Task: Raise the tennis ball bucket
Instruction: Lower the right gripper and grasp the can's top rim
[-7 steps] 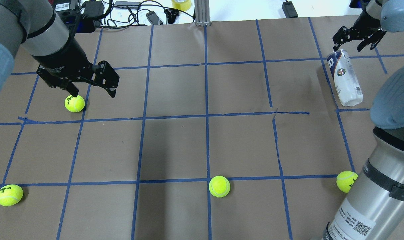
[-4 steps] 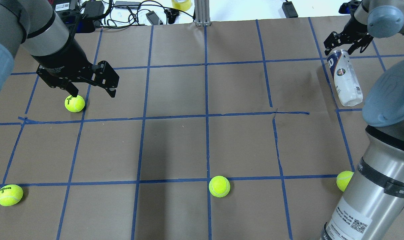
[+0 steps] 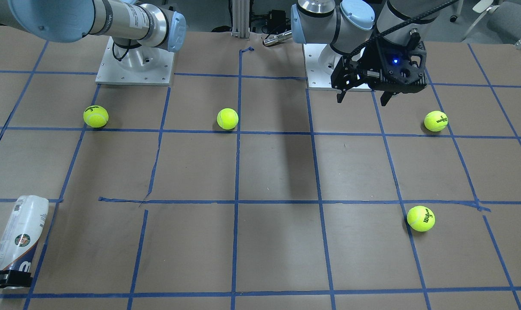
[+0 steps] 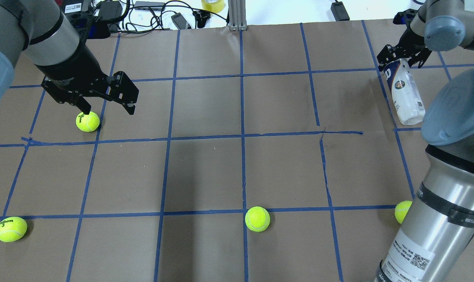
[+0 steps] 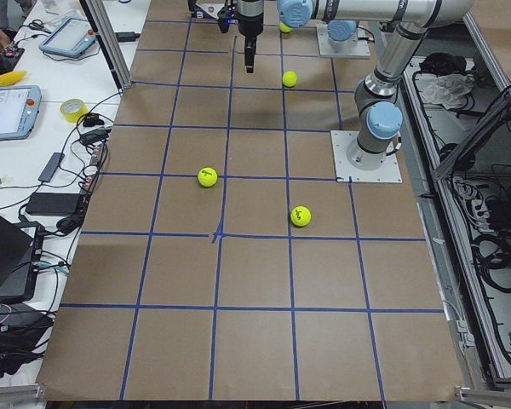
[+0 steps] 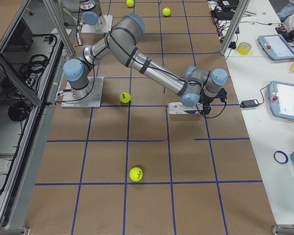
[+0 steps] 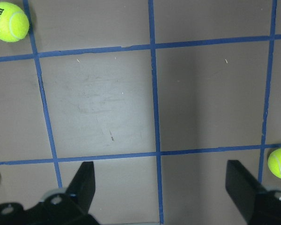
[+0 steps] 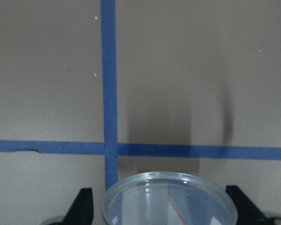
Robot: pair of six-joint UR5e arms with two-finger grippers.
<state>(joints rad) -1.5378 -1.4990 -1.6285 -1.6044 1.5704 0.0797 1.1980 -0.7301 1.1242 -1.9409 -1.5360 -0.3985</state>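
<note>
My right gripper grabs the tube by its navy-banded end [image 3: 16,263] [image 8: 169,204] next, to lift up the tennis ball bucket.
The tennis ball bucket [image 4: 405,96] is a clear tube with a white label and a navy band, lying on its side at the table's far right. It also shows in the front view [image 3: 21,234] and the right side view [image 6: 182,108]. My right gripper [image 4: 398,58] is open and straddles the tube's navy far end. In the right wrist view the tube's open round mouth [image 8: 168,199] sits between the two fingers [image 8: 83,206]. My left gripper [image 4: 105,107] is open and empty, hovering beside a tennis ball [image 4: 87,121].
Other tennis balls lie at the near left [image 4: 11,229], near middle [image 4: 257,219] and near right [image 4: 402,211], partly behind my right arm's base. Cables and devices line the far edge [image 4: 143,11]. Blue tape lines grid the brown table.
My right gripper has moved left and down from beyond the bucket until its fingers stand on either side of the navy end. The left arm has stayed still.
</note>
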